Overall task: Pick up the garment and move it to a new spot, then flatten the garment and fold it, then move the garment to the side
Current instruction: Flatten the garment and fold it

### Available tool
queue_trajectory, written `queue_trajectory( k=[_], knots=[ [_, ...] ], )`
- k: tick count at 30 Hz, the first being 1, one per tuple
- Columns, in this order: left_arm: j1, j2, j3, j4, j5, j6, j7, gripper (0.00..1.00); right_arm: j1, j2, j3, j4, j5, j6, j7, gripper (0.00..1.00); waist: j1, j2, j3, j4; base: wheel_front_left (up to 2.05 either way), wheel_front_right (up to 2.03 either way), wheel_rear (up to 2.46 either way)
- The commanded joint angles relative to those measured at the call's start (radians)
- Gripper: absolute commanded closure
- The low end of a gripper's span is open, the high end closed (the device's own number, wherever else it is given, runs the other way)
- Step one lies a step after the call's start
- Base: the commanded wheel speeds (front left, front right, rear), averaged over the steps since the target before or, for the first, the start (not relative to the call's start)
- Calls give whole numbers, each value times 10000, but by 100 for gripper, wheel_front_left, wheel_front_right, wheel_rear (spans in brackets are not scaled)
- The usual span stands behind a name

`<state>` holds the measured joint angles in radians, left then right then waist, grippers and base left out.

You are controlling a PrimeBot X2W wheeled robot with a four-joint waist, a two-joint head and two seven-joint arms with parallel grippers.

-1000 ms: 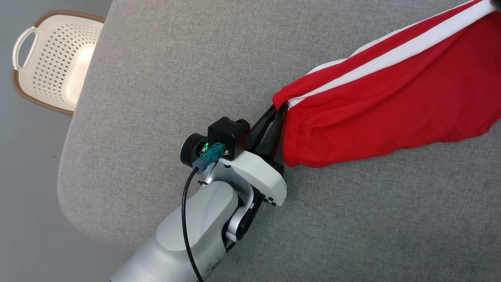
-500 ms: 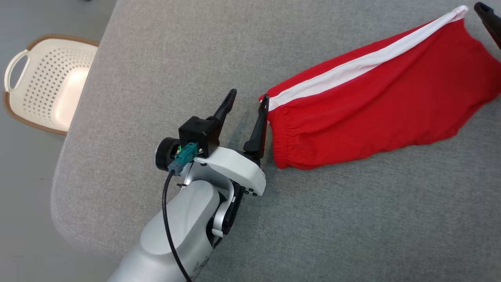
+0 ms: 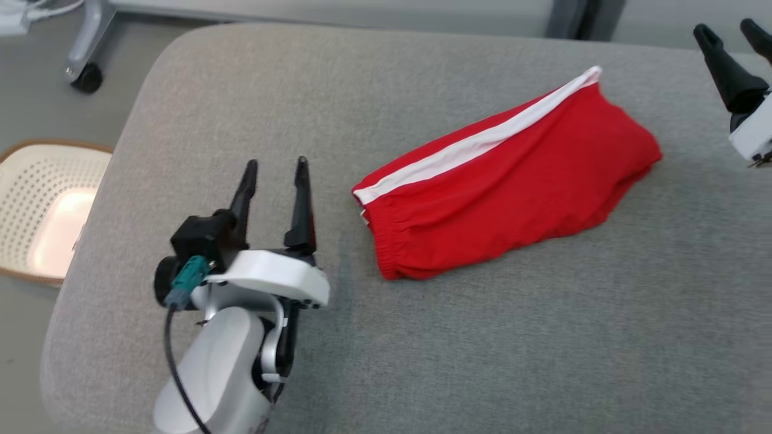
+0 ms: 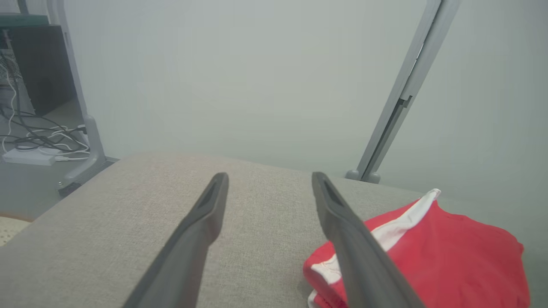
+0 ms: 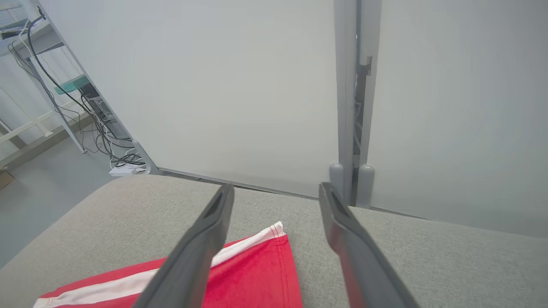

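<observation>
The red shorts need to be folded toward the shorts' elastic waistband (image 3: 383, 239), so my right gripper will grab them by their leg hem (image 3: 631, 116) next.
The garment (image 3: 506, 187) is a pair of red shorts with a white side stripe, lying folded and free on the grey padded table (image 3: 422, 337). My left gripper (image 3: 276, 164) stands open to the left of its waistband, clear of the cloth, with nothing between its fingers. In the left wrist view the garment (image 4: 454, 252) lies to the right of the open left gripper (image 4: 269, 177). My right gripper (image 3: 727, 27) is open at the far right edge, beyond the leg end. The right wrist view has the garment (image 5: 252, 278) low between the spread fingers of the right gripper (image 5: 276, 188).
A cream perforated basket (image 3: 42, 211) with a brown rim stands on the floor left of the table. A caster wheel (image 3: 87, 78) of a grey frame is at the back left. Cables (image 4: 38, 137) lie on the floor beyond the table's far edge.
Both grippers opened and let go of the garment, which now lies loose on the table. My left gripper drew back to the left. The head camera has tilted up.
</observation>
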<state>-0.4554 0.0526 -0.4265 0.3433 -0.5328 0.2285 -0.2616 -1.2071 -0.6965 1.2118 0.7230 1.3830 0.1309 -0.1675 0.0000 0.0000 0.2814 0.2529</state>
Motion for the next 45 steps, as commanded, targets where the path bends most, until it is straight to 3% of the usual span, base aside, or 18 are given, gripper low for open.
queue_trajectory(
  k=[1, 7, 13, 18, 24, 30, 34, 38, 45],
  knots=[
    [271, 131, 377, -166, 290, -120, -34, 0, 339, -31, -3, -204, 52, -3, -380, 0, 0, 0, -602, -573, 0, 0, 0],
    [1284, 217, 1658, -952, 1109, -436, -36, 0, 1325, 111, -742, -881, -309, -3, -986, 0, 0, 0, -1304, -1376, 0, 0, 0],
    [2338, 132, 2939, -1926, 1740, -669, -35, 0, 3610, 717, -4353, -2044, -2252, -2, -978, 0, 0, 0, -1678, -2136, 0, 0, 0],
    [3092, 42, 3878, -2716, 2176, -882, -35, 0, 6415, 2109, -7842, -3736, -4316, -2, -978, 0, 0, 0, -1834, -2711, 0, 0, 0],
    [3748, 2, 4279, -3322, 2315, -1146, -24, 0, 8930, 3871, -9638, -6097, -6036, -2, -981, 0, 0, 0, -1900, -3101, 0, 0, 0],
    [4266, 7, 4073, -3151, 2432, -1179, -24, 0, 10402, 4834, -10294, -6712, -6921, -2, -971, 0, 0, 0, -1990, -3145, 0, 0, 0],
    [4571, 0, 3879, -2719, 2277, -1294, -24, 0, 10887, 5092, -10246, -6535, -7054, -2, -970, 0, 0, 0, -2054, -3109, 0, 0, 0],
    [4698, 8, 3605, -2165, 2376, -1505, -24, 0, 11051, 5053, -10090, -6192, -7249, -2, -967, 0, 0, 0, -2081, -3028, 0, 0, 0],
    [4684, 15, 3438, -1947, 2015, -1321, -24, 0, 10879, 4908, -9671, -5913, -6611, -2, -964, 0, 0, 0, -2076, -2886, 0, 0, 0]
  ],
)
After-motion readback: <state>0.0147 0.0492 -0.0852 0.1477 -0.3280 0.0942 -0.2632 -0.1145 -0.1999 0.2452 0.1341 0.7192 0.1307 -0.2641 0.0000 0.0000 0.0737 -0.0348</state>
